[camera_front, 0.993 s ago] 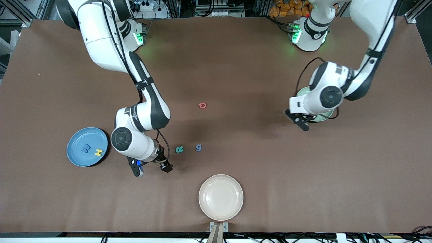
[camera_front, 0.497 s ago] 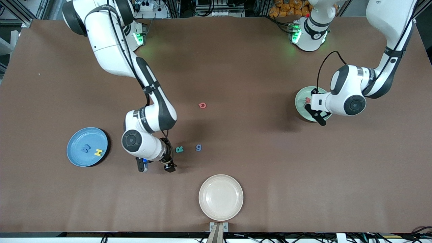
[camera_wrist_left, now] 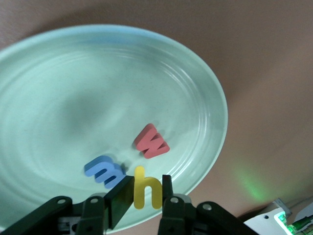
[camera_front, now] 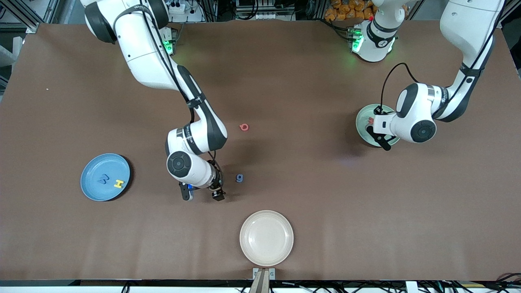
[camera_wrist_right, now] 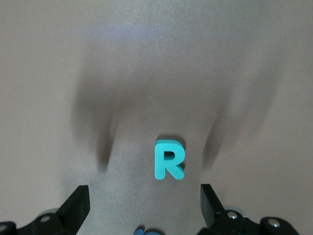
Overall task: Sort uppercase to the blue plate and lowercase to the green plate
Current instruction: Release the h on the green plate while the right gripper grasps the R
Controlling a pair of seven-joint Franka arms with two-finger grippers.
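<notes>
I should release the yellow letter (camera_wrist_left: 140,188) from my left gripper, because it hangs low over the green plate, inside the plate's rim and beside the red w.
My right gripper (camera_front: 217,191) is open and hangs low over the teal R (camera_wrist_right: 169,160), which lies on the table between and just ahead of its fingers (camera_wrist_right: 76,208); the arm hides the R in the front view. The blue g (camera_front: 239,178) lies beside it, and the red round letter (camera_front: 244,127) lies farther from the camera. The blue plate (camera_front: 97,162) holds the blue W (camera_front: 103,178) and the yellow H (camera_front: 118,184). My left gripper (camera_front: 377,136) is over the green plate (camera_front: 363,122), shut on the yellow h (camera_wrist_left: 145,188). The red w (camera_wrist_left: 151,141) and the blue E-shaped letter (camera_wrist_left: 104,171) lie in the green plate (camera_wrist_left: 73,98).
An empty cream plate (camera_front: 266,238) sits near the table's front edge, nearer to the camera than the g. Bare brown table lies between the plates.
My right arm moved from beside the blue plate toward the left arm's end and now covers the teal R. My left gripper swung from beside the green plate to over it.
</notes>
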